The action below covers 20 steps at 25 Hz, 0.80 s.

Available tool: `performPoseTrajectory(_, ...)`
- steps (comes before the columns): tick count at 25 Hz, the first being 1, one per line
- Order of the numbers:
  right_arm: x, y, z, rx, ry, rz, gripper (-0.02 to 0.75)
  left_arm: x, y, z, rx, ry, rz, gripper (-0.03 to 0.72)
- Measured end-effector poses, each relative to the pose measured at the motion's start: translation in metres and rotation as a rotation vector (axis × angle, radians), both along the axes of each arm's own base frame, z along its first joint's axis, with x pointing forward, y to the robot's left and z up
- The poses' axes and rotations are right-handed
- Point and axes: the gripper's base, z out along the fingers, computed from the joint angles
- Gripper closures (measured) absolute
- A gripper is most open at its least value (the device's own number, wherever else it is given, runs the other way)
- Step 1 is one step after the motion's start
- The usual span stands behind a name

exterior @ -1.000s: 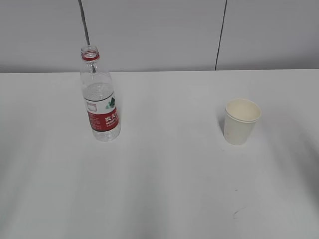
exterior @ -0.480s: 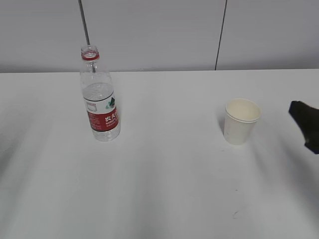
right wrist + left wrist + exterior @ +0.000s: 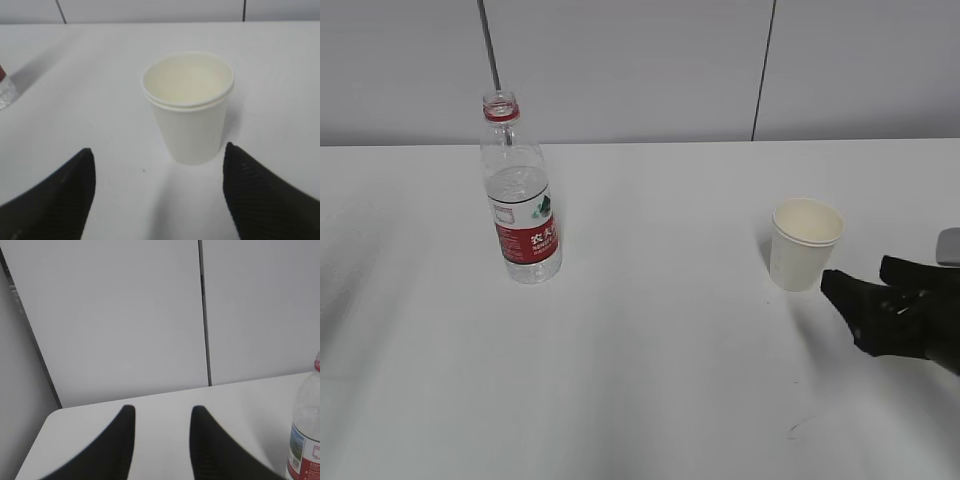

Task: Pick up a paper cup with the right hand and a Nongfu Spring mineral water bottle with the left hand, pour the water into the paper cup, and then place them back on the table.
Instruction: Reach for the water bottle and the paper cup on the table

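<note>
The paper cup gets narrow enough for the fingers at the lower part of its side (image 3: pixel 794 272), while the cup's rim (image 3: pixel 807 241) spreads wide. My right gripper needs to grab it low there next.
The Nongfu Spring mineral water bottle (image 3: pixel 521 203) stands upright and uncapped on the white table (image 3: pixel 650 360), left of centre. The paper cup (image 3: pixel 804 243) stands upright at the right and looks empty. My right gripper (image 3: pixel 863 276) is open, low over the table, just right of and in front of the cup, not touching it. In the right wrist view the cup (image 3: pixel 189 106) stands just beyond the open gripper (image 3: pixel 158 152). My left gripper (image 3: pixel 162 412) is open and empty. The bottle (image 3: pixel 305 432) shows at that view's right edge. The left gripper is out of the exterior view.
A grey panelled wall (image 3: pixel 640 70) with dark vertical seams stands behind the table's far edge. A sliver of the bottle (image 3: pixel 4 87) shows at the left edge of the right wrist view.
My right gripper has come in from the right edge and moved left, down to the cup's side. The bottle and cup have not moved.
</note>
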Motion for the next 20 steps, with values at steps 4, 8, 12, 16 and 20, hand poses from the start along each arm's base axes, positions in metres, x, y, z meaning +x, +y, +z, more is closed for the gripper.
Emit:
performPoseTrajectory(4, 0.004, -0.003, -0.016, -0.053, 0.04, -0.023, 0.146, 0.0, 0.0, 0.0, 0.017, -0.001, -0.005, 0.449)
performPoseTrajectory(8, 0.006, -0.007, -0.019, -0.081, 0.039, -0.057, 0.146, 0.0, -0.001, 0.0, 0.033, 0.003, -0.009, 0.449)
performPoseTrajectory(12, 0.006, -0.007, -0.019, -0.086, 0.035, -0.056, 0.146, 0.0, -0.001, -0.001, 0.035, 0.005, -0.009, 0.449)
performPoseTrajectory(16, 0.006, -0.006, -0.019, -0.087, 0.035, -0.044, 0.146, 0.0, -0.001, -0.001, 0.035, 0.005, -0.009, 0.449)
performPoseTrajectory(20, 0.008, -0.005, -0.018, -0.09, 0.024, -0.026, 0.146, 0.0, -0.001, -0.001, 0.036, 0.006, -0.01, 0.449)
